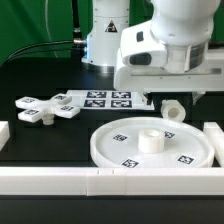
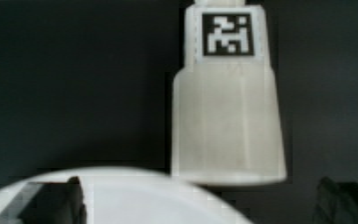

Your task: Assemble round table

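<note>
My gripper lowers next before closing on the leg's near end, since my fingers stop above the near end and closing now would miss it.
The large rimmed round disc lies flat at the front of the table, with a raised hub in its middle. The short cylindrical leg lies on its side just behind the disc. The cross-shaped piece lies at the exterior view's left. My gripper hovers low over the leg. In the wrist view the leg stretches away from the gripper, with a tag on its far end. The dark fingers stand wide apart and hold nothing. The disc's rim curves below them.
The marker board lies behind the disc, next to the cross-shaped piece. Long white border rails run along the front and stand at both sides. The arm's white base stands at the back.
</note>
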